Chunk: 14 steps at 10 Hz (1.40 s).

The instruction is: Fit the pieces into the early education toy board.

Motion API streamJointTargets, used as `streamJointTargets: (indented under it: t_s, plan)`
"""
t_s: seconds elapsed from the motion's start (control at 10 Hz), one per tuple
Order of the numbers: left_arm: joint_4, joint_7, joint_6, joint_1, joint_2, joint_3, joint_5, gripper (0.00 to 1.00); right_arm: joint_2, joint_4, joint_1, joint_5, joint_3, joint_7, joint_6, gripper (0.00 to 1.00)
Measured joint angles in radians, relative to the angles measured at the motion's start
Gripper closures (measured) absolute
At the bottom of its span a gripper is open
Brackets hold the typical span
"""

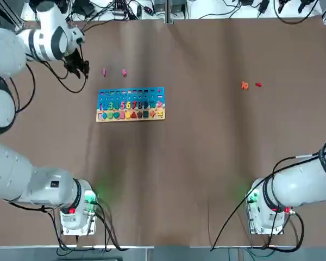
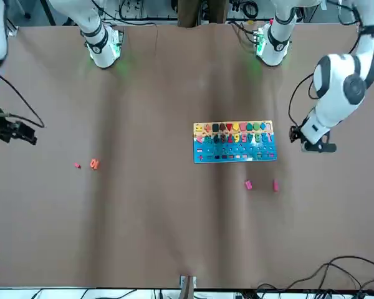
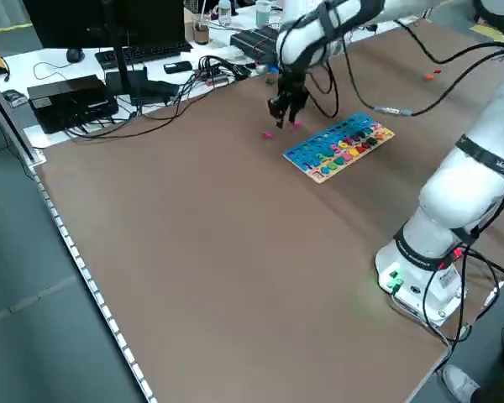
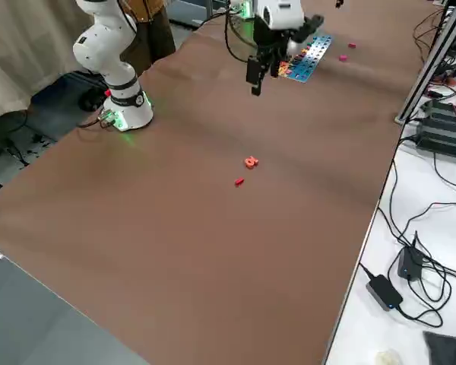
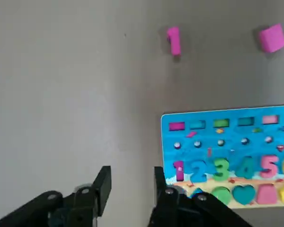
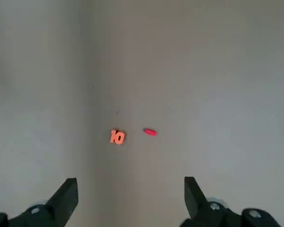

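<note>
I should next grab the orange piece by the outer edges of its digits with my right gripper, so that it fits into the toy board [image 2: 235, 142].
The early education toy board [image 1: 131, 104] lies flat at the table's left middle, blue above and tan below. Just beyond it lie two pink pieces, a "1" [image 1: 104, 72] and a small block [image 1: 124, 72]. My left gripper [image 1: 79, 67] hovers left of the pink "1", its fingers [image 5: 104, 182] a narrow gap apart with nothing between them. Far to the right lie the orange "10" piece [image 1: 244, 85] and the red piece [image 1: 258, 84]. My right gripper [image 6: 130, 194] hangs above the table short of these two, open wide and empty.
Brown paper covers the whole table [image 1: 195, 163]. Cables, a keyboard and black boxes sit on a bench [image 3: 109, 75] past the table's edge. Both arm bases [image 1: 76, 212] stand at the near edge.
</note>
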Motion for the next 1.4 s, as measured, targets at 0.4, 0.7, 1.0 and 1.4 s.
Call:
streamJointTargets:
  t_s: [0.4, 0.7, 1.0, 1.4]
  plan:
    - [-0.03, 0.0, 0.07, 0.001, 0.095, 0.0, 0.001, 0.71, 0.035, -0.165, 0.018, 0.009, 0.004, 0.005, 0.182, 0.01]
    - [-0.034, 0.0, 0.08, 0.001, 0.13, 0.0, 0.002, 0.97, 0.068, -0.328, 0.026, 0.077, 0.005, 0.005, 0.359, 0.01]
    - [-0.036, 0.0, 0.098, 0.001, 0.169, 0.0, 0.002, 0.99, 0.095, -0.472, 0.057, 0.08, 0.008, 0.006, 0.546, 0.01]
    - [-0.039, -0.009, 0.107, 0.0, 0.216, -0.003, 0.002, 0.99, 0.229, -0.533, 0.092, 0.08, 0.009, 0.012, 0.756, 0.01]
